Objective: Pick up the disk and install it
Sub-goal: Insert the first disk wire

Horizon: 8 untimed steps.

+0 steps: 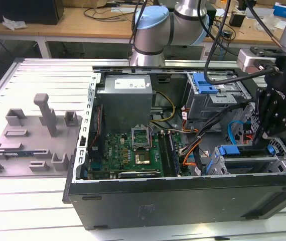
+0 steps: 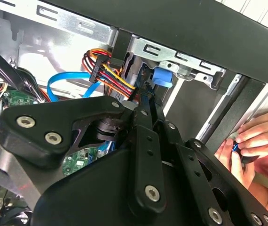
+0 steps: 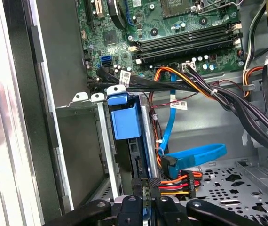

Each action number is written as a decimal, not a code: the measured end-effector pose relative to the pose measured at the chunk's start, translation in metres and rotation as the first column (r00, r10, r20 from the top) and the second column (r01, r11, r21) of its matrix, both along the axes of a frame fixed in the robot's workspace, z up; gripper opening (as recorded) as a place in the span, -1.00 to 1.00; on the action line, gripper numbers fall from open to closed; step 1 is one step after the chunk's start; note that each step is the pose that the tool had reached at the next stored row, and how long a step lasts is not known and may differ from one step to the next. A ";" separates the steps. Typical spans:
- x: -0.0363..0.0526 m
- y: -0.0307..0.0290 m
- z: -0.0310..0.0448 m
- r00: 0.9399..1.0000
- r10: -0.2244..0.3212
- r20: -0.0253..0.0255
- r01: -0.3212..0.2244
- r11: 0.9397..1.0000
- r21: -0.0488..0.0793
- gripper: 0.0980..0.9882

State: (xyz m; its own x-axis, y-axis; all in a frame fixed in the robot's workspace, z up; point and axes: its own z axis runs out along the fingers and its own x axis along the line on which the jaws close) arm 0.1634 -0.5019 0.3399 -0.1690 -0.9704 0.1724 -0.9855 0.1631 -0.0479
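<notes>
I should release the disk from my gripper now: the disk's blue carrier bracket (image 1: 229, 150) is down between the sides of the lower drive bay (image 1: 253, 164), so the disk would stay in it.
The disk (image 1: 244, 158) stands on edge in the lower drive bay at the case's front corner, on the exterior view's right. Its blue carrier bracket (image 3: 124, 122) rises above the metal bay walls, and the bracket's blue end (image 2: 164, 77) sits under the bay rail. My black gripper (image 1: 260, 136) reaches down from above onto the disk's top edge. Its two fingers (image 3: 141, 190) stand close together with a thin blue strip of the carrier pinched between them. In the second wrist view the gripper (image 2: 145, 96) points into the bay beside the coloured power wires.
The open computer case (image 1: 183, 193) lies on a slatted table. Inside are the motherboard (image 1: 128, 150), the power supply (image 1: 125, 98), an upper drive cage with a blue latch (image 1: 204, 83) and blue data cables (image 3: 195, 155). A person's hands hold a small black object by the case.
</notes>
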 end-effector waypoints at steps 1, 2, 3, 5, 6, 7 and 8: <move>0.0000 0.0000 -0.0005 1.000 0.000 0.000 0.000 1.000 -0.001 -0.84; 0.0000 0.0000 -0.0011 1.000 0.000 0.000 0.000 1.000 -0.002 -0.84; 0.0000 0.0000 -0.0016 1.000 0.000 0.000 0.000 1.000 -0.002 -0.84; 0.0000 0.0000 -0.0026 1.000 0.001 0.000 -0.001 1.000 -0.003 -0.84; 0.0000 0.0000 -0.0029 1.000 0.002 0.000 -0.002 1.000 -0.004 -0.84; 0.0000 0.0000 -0.0034 1.000 0.003 0.000 -0.003 1.000 -0.004 -0.84; 0.0000 0.0000 -0.0038 1.000 0.003 0.000 -0.003 1.000 -0.004 -0.84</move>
State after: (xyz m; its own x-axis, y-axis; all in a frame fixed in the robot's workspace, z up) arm 0.1634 -0.5019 0.3362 -0.1657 -0.9703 0.1762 -0.9860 0.1596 -0.0485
